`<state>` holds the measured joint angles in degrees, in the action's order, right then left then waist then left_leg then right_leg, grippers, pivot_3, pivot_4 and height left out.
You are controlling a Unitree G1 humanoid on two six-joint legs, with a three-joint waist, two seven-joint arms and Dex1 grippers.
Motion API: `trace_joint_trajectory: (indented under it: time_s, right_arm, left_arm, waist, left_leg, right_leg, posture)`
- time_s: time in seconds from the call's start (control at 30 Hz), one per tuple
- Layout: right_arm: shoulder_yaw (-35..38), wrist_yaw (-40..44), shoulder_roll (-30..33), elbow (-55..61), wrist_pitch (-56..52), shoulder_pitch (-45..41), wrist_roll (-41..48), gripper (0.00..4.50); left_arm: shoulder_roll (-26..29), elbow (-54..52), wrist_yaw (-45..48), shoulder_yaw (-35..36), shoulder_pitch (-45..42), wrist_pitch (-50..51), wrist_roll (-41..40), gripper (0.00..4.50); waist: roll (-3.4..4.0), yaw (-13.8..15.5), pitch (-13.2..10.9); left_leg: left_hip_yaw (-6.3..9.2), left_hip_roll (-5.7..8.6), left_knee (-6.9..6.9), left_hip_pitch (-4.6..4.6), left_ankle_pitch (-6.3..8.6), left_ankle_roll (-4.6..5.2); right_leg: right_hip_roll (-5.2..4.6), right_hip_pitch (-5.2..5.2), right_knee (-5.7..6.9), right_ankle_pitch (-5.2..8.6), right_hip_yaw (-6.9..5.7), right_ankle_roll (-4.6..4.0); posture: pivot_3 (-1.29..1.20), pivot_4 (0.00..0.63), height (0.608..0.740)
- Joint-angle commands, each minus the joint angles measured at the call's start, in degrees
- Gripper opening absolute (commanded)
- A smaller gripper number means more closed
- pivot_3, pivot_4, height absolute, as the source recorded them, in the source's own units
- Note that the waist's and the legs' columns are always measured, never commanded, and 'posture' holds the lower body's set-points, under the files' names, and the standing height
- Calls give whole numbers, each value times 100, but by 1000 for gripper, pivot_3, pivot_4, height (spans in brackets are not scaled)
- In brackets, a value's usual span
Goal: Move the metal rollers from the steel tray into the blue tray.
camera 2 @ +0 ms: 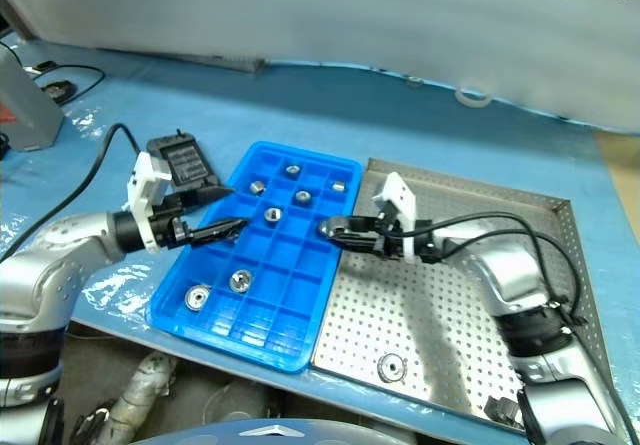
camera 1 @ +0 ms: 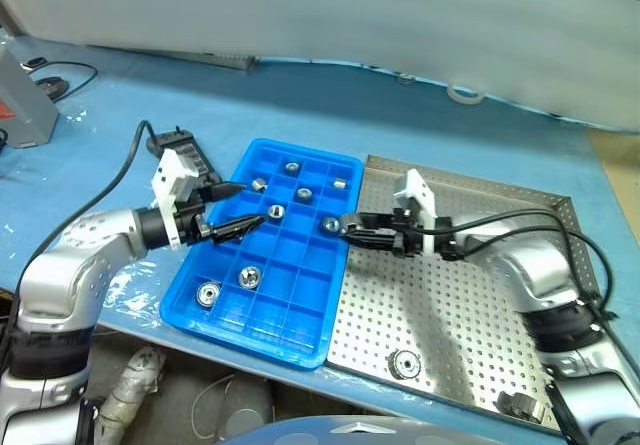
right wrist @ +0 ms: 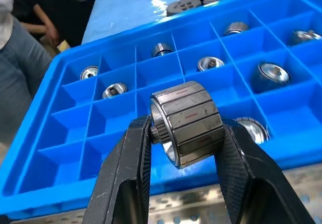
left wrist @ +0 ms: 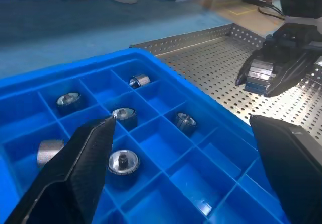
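The roller (right wrist: 188,123) is above the blue tray's near rim (right wrist: 297,161). My right gripper should move the roller farther in before opening.
The blue tray (camera 1: 250,340) lies mid-table with several metal rollers (camera 1: 249,277) in its square compartments. To its right sits the perforated steel tray (camera 1: 450,305), with two rollers (camera 1: 404,363) near its front edge. My right gripper (right wrist: 186,126) is shut on one metal roller (right wrist: 187,121) and holds it level, just above the blue tray's right rim. My left gripper (camera 1: 250,204) hangs open over the tray's left side, with nothing between its fingers.
A black device (camera 1: 185,155) lies just left of the blue tray. A grey box (camera 1: 20,105) stands at the far left of the blue-covered table (camera 1: 300,95). A person's trouser leg (right wrist: 20,83) shows beyond the table.
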<state>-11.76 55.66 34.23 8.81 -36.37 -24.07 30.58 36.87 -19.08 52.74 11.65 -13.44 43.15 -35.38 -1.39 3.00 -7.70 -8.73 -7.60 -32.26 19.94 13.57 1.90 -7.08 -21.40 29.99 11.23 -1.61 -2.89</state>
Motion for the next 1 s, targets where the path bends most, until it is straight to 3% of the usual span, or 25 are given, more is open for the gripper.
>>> trace_joint_trajectory:
  time_s: [0.03, 0.17, 0.4, 0.77, 0.87, 1.0]
  right_arm:
    - [-275, 214, -319, -280, 409, -308, -284, 1702]
    - [-816, 323, -682, -895, 859, -611, -957, 1702]
    - [-912, 226, -1439, -1686, 1060, -1064, -1351, 1702]
    - [-912, 488, -1701, -1956, 1038, -1164, -1576, 1702]
    - [-889, 483, -1719, -1888, 1011, -1117, -1587, 2416]
    - [-775, 311, -1757, -1893, 664, -1137, -1546, 3732]
  left_arm:
    - [31, -384, -370, 320, 66, 130, -248, 4500]
    - [-45, -367, -810, 503, 113, 284, -422, 4500]
    - [77, -133, -773, 608, 341, 93, -476, 4500]
    - [82, 237, -646, 375, 210, -277, -348, 4500]
    - [57, 351, -588, 270, 145, -376, -300, 4500]
    - [65, 565, -490, 146, -15, -516, -253, 4500]
  waist:
    - [-2, 56, -1]
    - [-9, 119, -1]
    - [-31, 106, -7]
    - [-43, 111, -13]
    - [-43, 105, -12]
    - [-43, 103, -12]
  left_leg:
    - [7, -3, 4, 1, -4, -6]
    - [13, -9, 4, 0, -13, -20]
    - [15, -9, 2, 2, -15, -24]
    - [19, -11, 2, 3, -20, -32]
    - [19, -14, 1, 1, -21, -35]
    - [19, -22, 2, -3, -25, -41]
  right_leg:
    - [3, -1, 1, 0, -6, 0]
    - [13, -21, 63, 3, -7, -5]
    - [16, -31, 74, 9, -5, -14]
    - [26, -33, 82, 9, -5, -15]
    - [28, -33, 84, 9, -4, -15]
    - [37, -33, 87, 9, -2, -15]
  posture:
    - [142, 150, 740]
    - [167, 150, 740]
    - [176, 150, 740]
    - [155, 150, 740]
    - [141, 150, 740]
    - [126, 150, 740]
